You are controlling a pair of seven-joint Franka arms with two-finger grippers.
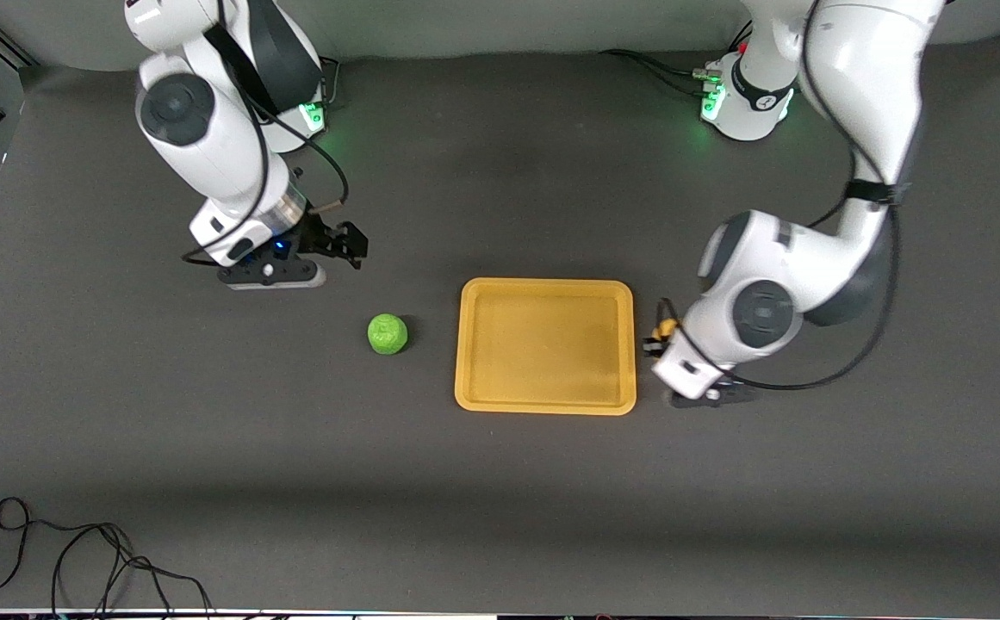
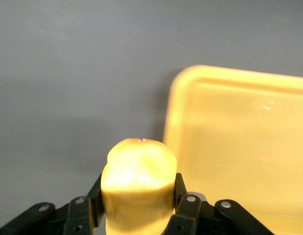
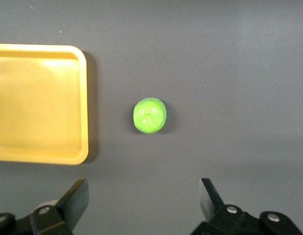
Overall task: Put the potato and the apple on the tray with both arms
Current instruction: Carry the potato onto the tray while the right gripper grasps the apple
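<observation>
Next, the right gripper grabs the green apple by its round body (image 1: 388, 332) to get it onto the tray (image 1: 543, 344).
The green apple (image 1: 388, 333) lies on the dark table beside the orange-yellow tray (image 1: 543, 344), toward the right arm's end. My right gripper (image 1: 349, 244) is open and empty above the table, near the apple; its wrist view shows the apple (image 3: 150, 115) ahead of the open fingers (image 3: 144, 198), with the tray (image 3: 38, 103) beside it. My left gripper (image 1: 661, 334) is shut on the yellow-tan potato (image 2: 139, 181), just off the tray's edge (image 2: 239, 147) at the left arm's end. In the front view only a sliver of the potato (image 1: 666, 327) shows.
A loose black cable (image 1: 77, 560) lies at the table's corner nearest the front camera, at the right arm's end. Both arm bases (image 1: 745, 95) stand along the edge farthest from that camera.
</observation>
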